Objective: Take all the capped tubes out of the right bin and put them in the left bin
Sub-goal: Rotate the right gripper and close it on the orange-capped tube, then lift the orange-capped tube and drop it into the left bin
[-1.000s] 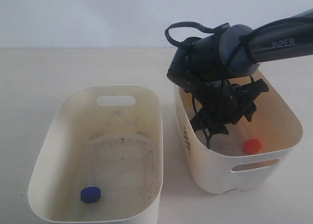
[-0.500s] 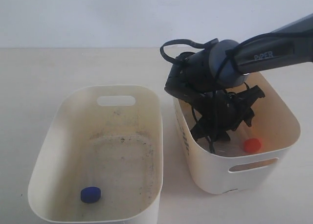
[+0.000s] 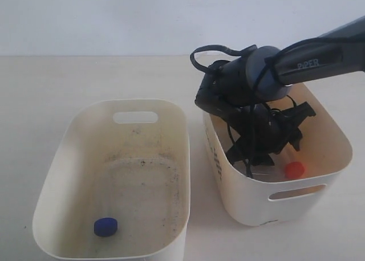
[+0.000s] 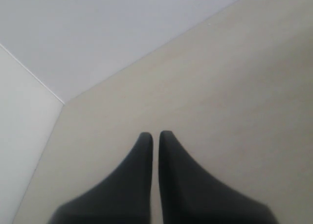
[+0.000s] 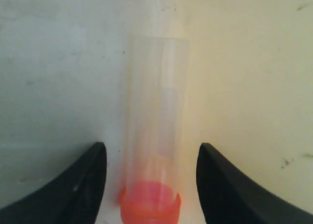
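Observation:
The clear tube is between my right gripper's fingers in the right wrist view, and they are on both sides of it near its orange-red cap [image 5: 149, 202], so my right gripper should close on the tube now.
My right gripper [image 3: 268, 153] reaches down into the right bin [image 3: 245, 199], a cream tub with a yellowish inside. Its jaws stand open on either side of a clear capped tube [image 5: 156, 101] with an orange-red cap [image 5: 149, 202]. A gap shows between the tube and each finger. This tube lies on the bin floor, its cap [image 3: 294, 170] toward the near wall. In the speckled left bin [image 3: 54, 175] a blue-capped tube [image 3: 106, 227] rests near the front. My left gripper [image 4: 156, 134] is shut and empty over bare table, out of the exterior view.
The two bins stand side by side on a pale tabletop [image 3: 68, 78], their facing walls almost touching. My right arm [image 3: 319, 56] comes in from the upper right over the right bin's far rim. A black cable loop [image 3: 214, 49] sticks up from the wrist.
My right arm has sunk slightly lower into the right bin and shifted a little. Its jaws have stayed equally wide apart. The tubes and bins have not moved.

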Controlling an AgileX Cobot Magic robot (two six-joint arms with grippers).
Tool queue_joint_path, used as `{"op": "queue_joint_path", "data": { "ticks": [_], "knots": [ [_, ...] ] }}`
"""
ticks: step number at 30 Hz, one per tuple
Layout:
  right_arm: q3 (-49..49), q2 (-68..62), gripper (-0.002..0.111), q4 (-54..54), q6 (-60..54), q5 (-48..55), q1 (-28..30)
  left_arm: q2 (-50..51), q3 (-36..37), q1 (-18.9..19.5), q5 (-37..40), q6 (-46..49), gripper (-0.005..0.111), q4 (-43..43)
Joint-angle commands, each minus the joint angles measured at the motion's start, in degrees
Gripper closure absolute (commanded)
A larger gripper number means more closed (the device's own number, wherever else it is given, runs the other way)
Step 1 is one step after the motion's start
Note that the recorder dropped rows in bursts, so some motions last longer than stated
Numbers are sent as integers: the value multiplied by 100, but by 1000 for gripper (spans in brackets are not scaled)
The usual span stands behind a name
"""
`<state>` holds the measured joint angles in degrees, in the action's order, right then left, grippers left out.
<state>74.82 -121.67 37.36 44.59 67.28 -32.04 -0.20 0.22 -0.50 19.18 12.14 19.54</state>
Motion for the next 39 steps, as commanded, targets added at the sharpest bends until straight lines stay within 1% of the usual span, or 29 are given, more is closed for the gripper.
{"op": "queue_joint_path", "data": {
  "ticks": [1,3,4,6,8,11,13,16,23,39],
  "knots": [
    [-39,-110,54,-18,29,133,186,20,-22,-6,-28,-7,103,-16],
    [-39,-120,58,-3,29,71,186,20,-22,-6,-28,-7,103,-16],
    [-39,-132,62,-3,19,70,186,20,-22,-6,-28,-7,103,-16],
    [-39,-223,73,-3,-16,70,186,20,-22,-6,-28,-7,103,-16],
    [-39,-308,78,-92,-16,57,186,20,-22,-6,-28,-7,103,-16],
    [-39,-426,79,-147,-85,56,186,20,-22,-6,-28,-7,103,-16],
    [-39,-466,84,-162,-129,56,186,20,-22,-6,-28,-7,103,-16],
    [-39,-475,108,-166,-280,49,186,20,-22,-6,-28,-7,103,-16],
    [-39,-280,108,-102,-305,61,175,20,-22,-6,-28,-7,103,-16],
    [-39,1283,108,-85,-297,-155,175,20,-22,-6,-28,-7,103,-16]
  ]
}}
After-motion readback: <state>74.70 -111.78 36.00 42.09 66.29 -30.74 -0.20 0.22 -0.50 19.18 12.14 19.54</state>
